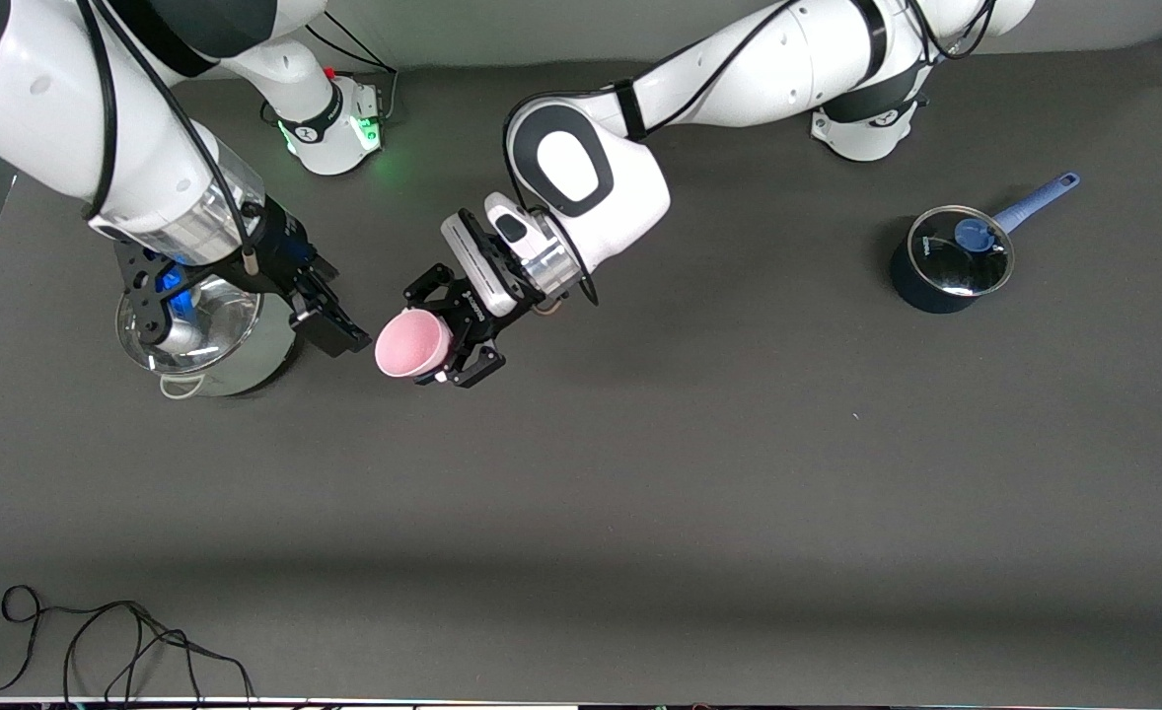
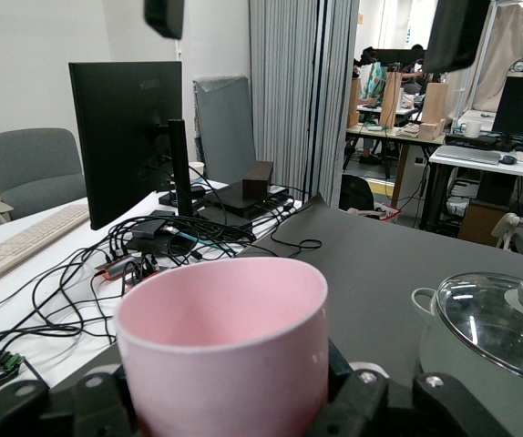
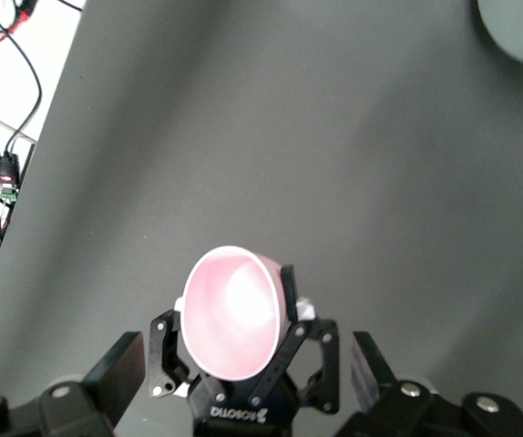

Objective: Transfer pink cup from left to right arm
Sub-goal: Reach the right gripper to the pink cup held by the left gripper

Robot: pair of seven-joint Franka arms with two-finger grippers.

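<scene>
My left gripper holds the pink cup's body. My right gripper should take the cup over next by grabbing it by its rim (image 1: pixel 379 343) (image 3: pixel 277 319).
The pink cup (image 1: pixel 411 344) hangs upright above the table, its mouth turned upward. My left gripper (image 1: pixel 448 343), a thin black claw, is shut on the cup's body (image 2: pixel 225 346). In the right wrist view the cup (image 3: pixel 232 314) shows its open mouth, with a claw finger (image 3: pixel 289 350) beside it. My right gripper (image 1: pixel 334 320) is open and holds nothing. It hovers just short of the cup's rim, partly over the steel pot. One of its blocky fingers (image 3: pixel 116 369) shows on each side of the cup without touching it.
A steel pot (image 1: pixel 236 360) with a glass lid (image 2: pixel 489 332) stands under the right arm, toward that arm's end. A dark blue saucepan (image 1: pixel 951 261) with a lid and long handle sits toward the left arm's end. A loose black cable (image 1: pixel 98 641) lies near the table's front edge.
</scene>
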